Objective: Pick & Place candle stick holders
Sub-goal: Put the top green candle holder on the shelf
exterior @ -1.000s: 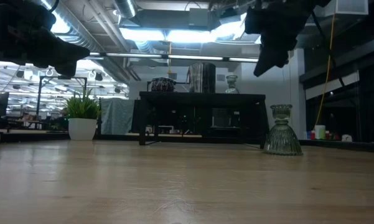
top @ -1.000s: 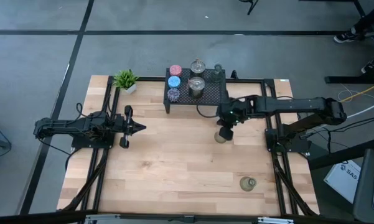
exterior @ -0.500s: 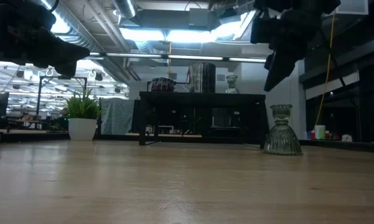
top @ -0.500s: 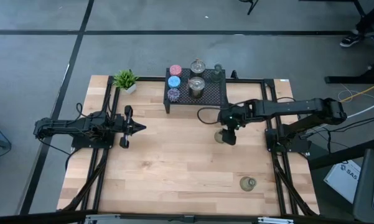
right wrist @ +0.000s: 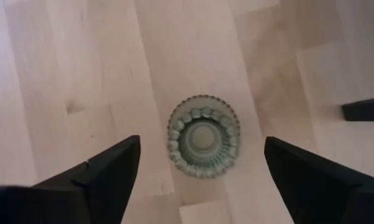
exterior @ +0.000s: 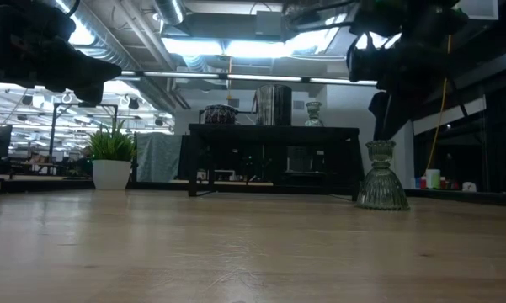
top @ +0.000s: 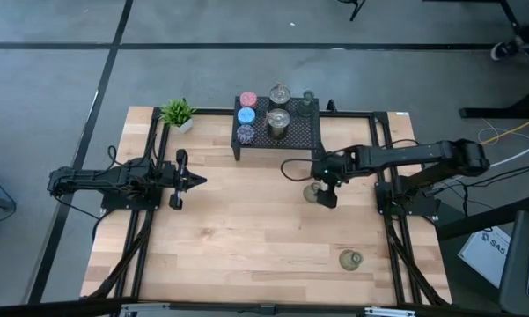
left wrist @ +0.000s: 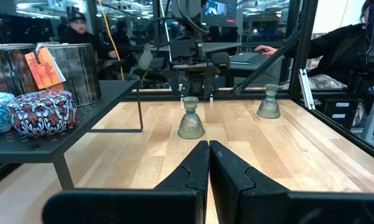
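My right gripper picks up the glass holder by its part under its beaded rim (top: 313,192) next, to set it on the black mesh rack (top: 304,132).
A clear green-tinted glass candle stick holder (right wrist: 203,135) stands upright on its wide foot on the wooden table (top: 246,238), right of centre (top: 311,192). My right gripper (right wrist: 201,142) hangs over it, pointing steeply down and open; one finger stands on each side of the holder, above it and touching nothing (exterior: 379,126). A second glass holder (top: 350,259) stands near the front right. Several tins and jars, pink (top: 247,99), blue (top: 246,114), speckled (top: 246,133) and silver (top: 279,93), sit on the black rack (top: 304,132). My left gripper (top: 196,180) waits shut at the left.
A small green potted plant (top: 178,113) stands at the far left corner. The black mesh rack stands on legs along the far edge, just beyond the right gripper. Black frame rails (top: 392,255) run along the table's sides. Bare wood lies in the middle and toward the near edge.
My right gripper has come down toward the glass holder, drifting slightly toward the table's right and near edges, and has tipped further downward. Its fingers have opened wide. The holder has stayed where it was.
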Available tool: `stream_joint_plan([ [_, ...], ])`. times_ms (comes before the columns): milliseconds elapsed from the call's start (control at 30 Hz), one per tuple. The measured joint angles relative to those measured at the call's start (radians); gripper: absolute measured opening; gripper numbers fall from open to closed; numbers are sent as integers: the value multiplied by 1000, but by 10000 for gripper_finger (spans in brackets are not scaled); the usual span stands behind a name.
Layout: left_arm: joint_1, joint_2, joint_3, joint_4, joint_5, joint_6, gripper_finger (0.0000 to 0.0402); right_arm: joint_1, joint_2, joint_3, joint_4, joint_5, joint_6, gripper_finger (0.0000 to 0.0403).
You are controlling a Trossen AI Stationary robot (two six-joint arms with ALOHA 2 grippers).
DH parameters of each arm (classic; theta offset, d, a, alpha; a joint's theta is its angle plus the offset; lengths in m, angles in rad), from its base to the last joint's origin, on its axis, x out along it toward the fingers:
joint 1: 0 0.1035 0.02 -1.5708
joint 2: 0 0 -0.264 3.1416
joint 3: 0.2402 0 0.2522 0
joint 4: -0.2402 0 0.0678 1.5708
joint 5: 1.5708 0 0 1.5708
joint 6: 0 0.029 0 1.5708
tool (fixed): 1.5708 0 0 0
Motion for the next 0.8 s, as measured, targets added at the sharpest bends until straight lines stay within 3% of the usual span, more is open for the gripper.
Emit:
stream_joint_plan([
  [400,0,0,0,0,0,0,6,6,67,-7,45,17,0,341],
  [800,0,0,0,0,0,0,7,6,67,-6,47,18,27,268],
])
